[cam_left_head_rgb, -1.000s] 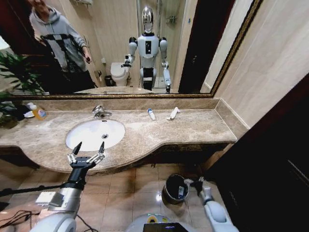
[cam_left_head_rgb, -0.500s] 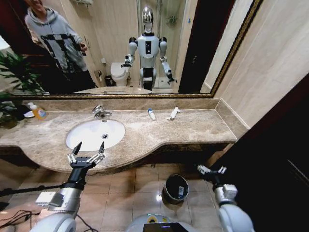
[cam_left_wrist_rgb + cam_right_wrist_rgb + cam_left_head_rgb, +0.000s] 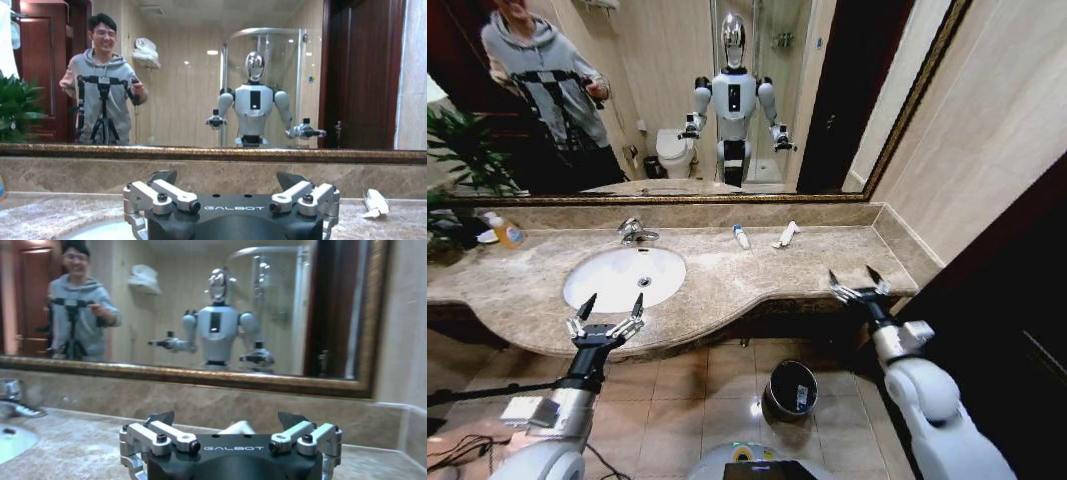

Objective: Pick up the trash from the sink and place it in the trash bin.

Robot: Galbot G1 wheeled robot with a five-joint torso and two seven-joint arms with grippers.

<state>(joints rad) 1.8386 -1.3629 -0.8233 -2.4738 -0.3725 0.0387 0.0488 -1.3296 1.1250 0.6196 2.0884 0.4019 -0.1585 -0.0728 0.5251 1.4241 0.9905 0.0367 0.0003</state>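
My right gripper grabs the blue-and-white tube next, to get the trash into the black trash bin (image 3: 791, 388).
The white oval sink (image 3: 617, 285) is set in the brown marble countertop (image 3: 827, 262) and looks empty. Two pieces of trash lie to the right of it near the mirror: a white tube with blue marks (image 3: 741, 237) and a white sachet (image 3: 786, 235), the sachet (image 3: 375, 203) also showing in the left wrist view. The black trash bin (image 3: 791, 388) stands on the floor below with a small white item inside. My left gripper (image 3: 609, 312) hangs open at the counter's front edge by the sink. My right gripper (image 3: 856, 283) is open and empty at the counter's right front edge, above and right of the bin.
A chrome faucet (image 3: 635, 231) stands behind the sink. A bottle with an orange label (image 3: 505, 232) and a plant (image 3: 457, 160) sit at the far left. A large mirror (image 3: 687, 100) backs the counter. A dark door (image 3: 1017, 330) stands close on the right.
My right arm has risen from beside the bin on the floor to counter height, its gripper still open. The left arm has not moved.
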